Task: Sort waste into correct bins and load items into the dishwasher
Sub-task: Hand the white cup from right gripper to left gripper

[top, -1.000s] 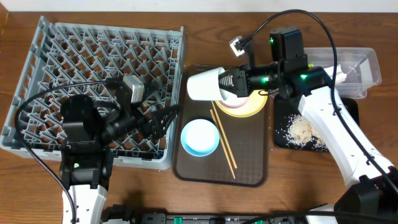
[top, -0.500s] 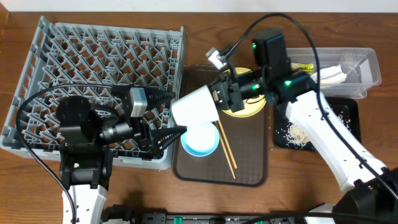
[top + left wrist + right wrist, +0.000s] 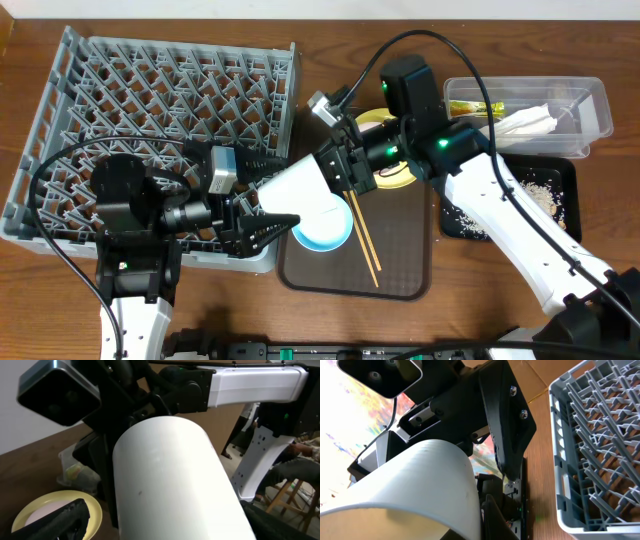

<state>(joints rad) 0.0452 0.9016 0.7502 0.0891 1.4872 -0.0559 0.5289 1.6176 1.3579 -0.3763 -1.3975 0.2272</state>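
Note:
The fingers of my left gripper are well past the cup's near end [image 3: 279, 196] [image 3: 177, 515], along the cup's sides, so the gripper should close on the cup now.
My right gripper [image 3: 340, 165] is shut on the rim of the small white cup [image 3: 300, 185] and holds it on its side in the air, between the grey dish rack [image 3: 150, 100] and the brown tray. My left gripper [image 3: 265, 215] is open, with a finger on each side of the cup's far end. The cup fills the left wrist view [image 3: 170, 485] and shows in the right wrist view [image 3: 415, 485]. The light blue bowl [image 3: 322, 232], the chopsticks [image 3: 362, 235] and the yellow plate [image 3: 400, 180] lie on the tray.
The brown serving tray [image 3: 400, 265] sits mid-table. The clear tub [image 3: 590, 110] at the back right holds the yellow-green sachet [image 3: 475, 107] and the napkin [image 3: 530, 120]. The black tray [image 3: 565, 200] holds rice scraps [image 3: 538, 192]. The rack's corner is close in the right wrist view [image 3: 600, 435].
My right arm has carried the cup left and towards the front from over the plate towards the rack. My left gripper has swung right and its open fingers now straddle the cup.

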